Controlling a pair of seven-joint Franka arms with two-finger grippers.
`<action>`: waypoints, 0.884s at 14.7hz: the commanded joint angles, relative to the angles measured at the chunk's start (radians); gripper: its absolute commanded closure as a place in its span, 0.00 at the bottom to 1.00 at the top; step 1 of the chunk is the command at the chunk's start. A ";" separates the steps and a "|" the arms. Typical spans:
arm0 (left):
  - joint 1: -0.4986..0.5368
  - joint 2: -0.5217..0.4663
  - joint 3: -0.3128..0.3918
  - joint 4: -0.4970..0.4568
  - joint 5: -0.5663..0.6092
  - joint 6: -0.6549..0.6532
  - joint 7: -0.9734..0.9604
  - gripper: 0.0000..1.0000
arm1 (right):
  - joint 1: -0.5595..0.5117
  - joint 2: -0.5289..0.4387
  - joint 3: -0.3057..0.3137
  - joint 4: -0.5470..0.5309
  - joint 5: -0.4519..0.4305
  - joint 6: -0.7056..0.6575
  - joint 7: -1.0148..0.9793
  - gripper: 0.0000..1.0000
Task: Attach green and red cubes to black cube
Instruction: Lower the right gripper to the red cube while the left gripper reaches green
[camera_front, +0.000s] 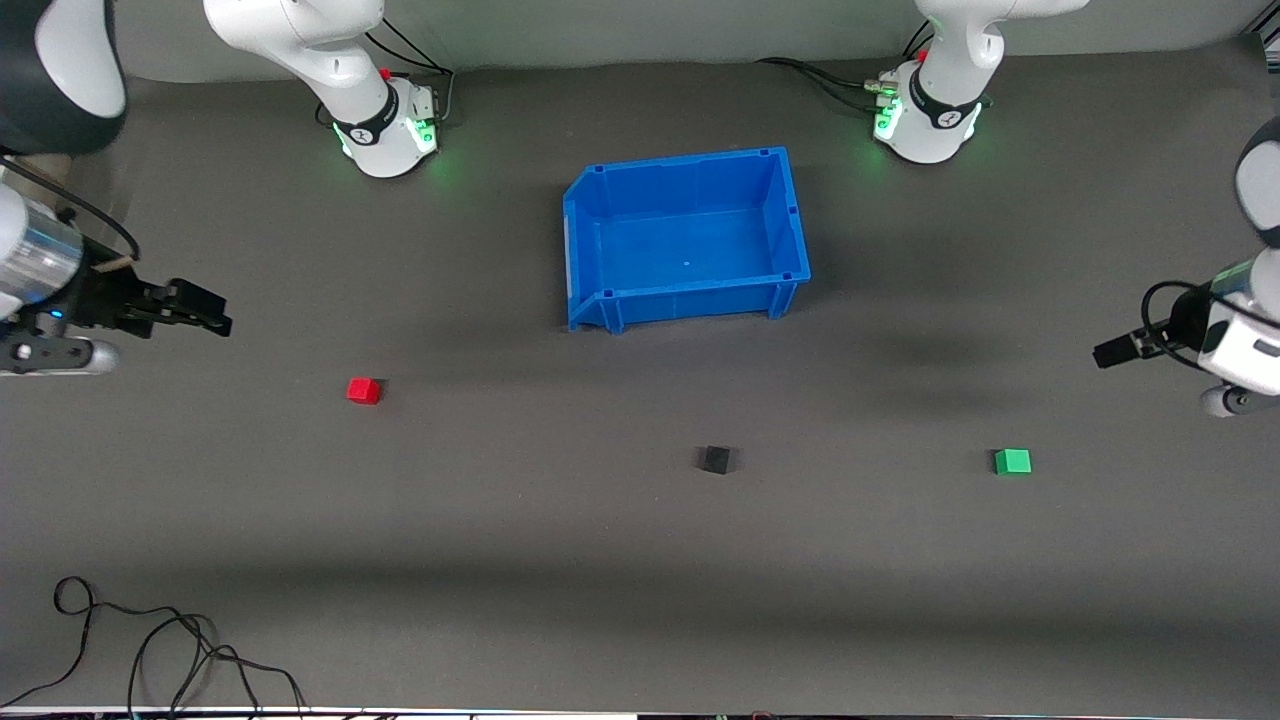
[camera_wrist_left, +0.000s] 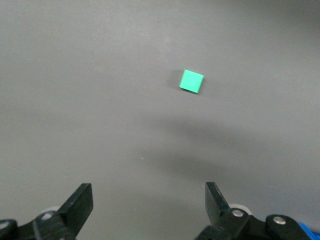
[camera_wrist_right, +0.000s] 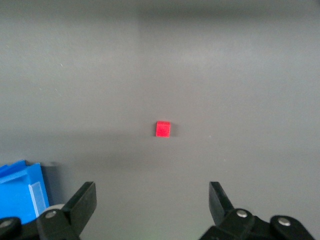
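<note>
My left gripper grabs the green cube (camera_front: 1012, 461) by its body next, to attach it to the black cube (camera_front: 714, 459).
The red cube (camera_front: 364, 390) lies on the grey mat toward the right arm's end; it also shows in the right wrist view (camera_wrist_right: 163, 129). The green cube (camera_front: 1012, 461) lies toward the left arm's end and shows in the left wrist view (camera_wrist_left: 191, 81). The black cube (camera_front: 714, 459) lies between them, nearer the green one. My right gripper (camera_front: 205, 312) is open and empty, up in the air at the right arm's end of the mat, apart from the red cube. My left gripper (camera_front: 1112, 352) is open and empty, up in the air at the left arm's end, apart from the green cube.
An empty blue bin (camera_front: 590, 262) stands in the middle of the mat near the robots' bases, farther from the front camera than the cubes; its corner shows in the right wrist view (camera_wrist_right: 20, 192). Loose black cables (camera_front: 150, 650) lie at the mat's front edge.
</note>
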 joint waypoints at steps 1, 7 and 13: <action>0.008 -0.004 -0.002 -0.126 0.029 0.178 -0.133 0.00 | 0.005 -0.020 -0.030 -0.101 -0.011 0.072 -0.002 0.00; 0.007 0.182 -0.003 -0.127 0.027 0.298 -0.405 0.00 | 0.005 -0.023 -0.044 -0.376 0.000 0.354 0.013 0.00; -0.010 0.397 -0.009 -0.043 0.007 0.487 -1.008 0.07 | 0.025 0.044 -0.044 -0.573 0.009 0.649 0.097 0.00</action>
